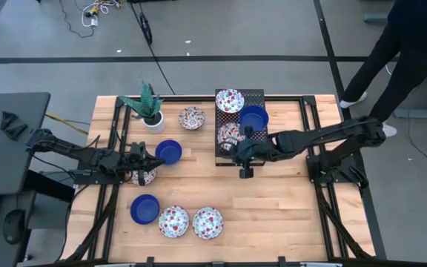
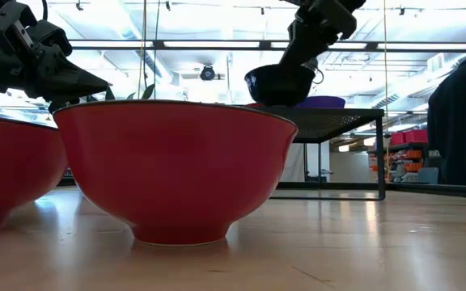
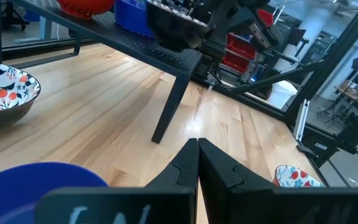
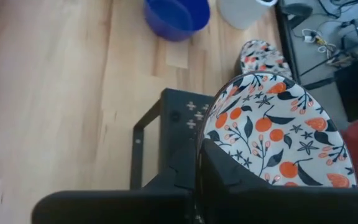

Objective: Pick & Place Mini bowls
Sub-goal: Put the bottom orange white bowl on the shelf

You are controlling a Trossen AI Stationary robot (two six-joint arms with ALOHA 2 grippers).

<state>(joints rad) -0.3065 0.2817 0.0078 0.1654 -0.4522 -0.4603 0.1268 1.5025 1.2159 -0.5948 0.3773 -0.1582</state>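
Note:
The floral bowl's rim is inside the mesh rack's near edge [image 1: 224,159] [image 4: 163,127], so the bowl would rest there and my right gripper should open now.
A black mesh rack [image 1: 258,95] stands at the table's far middle and carries a floral bowl [image 1: 230,100] and a blue bowl [image 1: 253,117]. My right gripper [image 1: 239,148] is over the rack's near left part, shut on another floral bowl [image 1: 228,136]. My left gripper [image 1: 148,158] is shut, holds nothing, and hovers at the table's left. It is between a blue bowl [image 1: 169,151] and a floral bowl [image 1: 145,176]. More bowls sit on their bases: floral [image 1: 192,117], blue [image 1: 144,208], floral [image 1: 173,221], floral [image 1: 207,222]. My right gripper pinches the floral bowl's rim [image 4: 209,134], one finger on the patterned inside and one on the outer wall. The bowl [image 2: 280,82] stays about upright over the rack's top [image 2: 338,115]. Whether its base is on the mesh or just above it, I cannot tell.
A white plant pot [image 1: 153,119] stands at the far left, beside the floral bowl. A person [image 1: 406,44] is beyond the table's far right corner. In the low view, red-walled bowls [image 2: 176,170] fill the foreground. Bare wood lies at the table's right and middle [image 1: 288,200].

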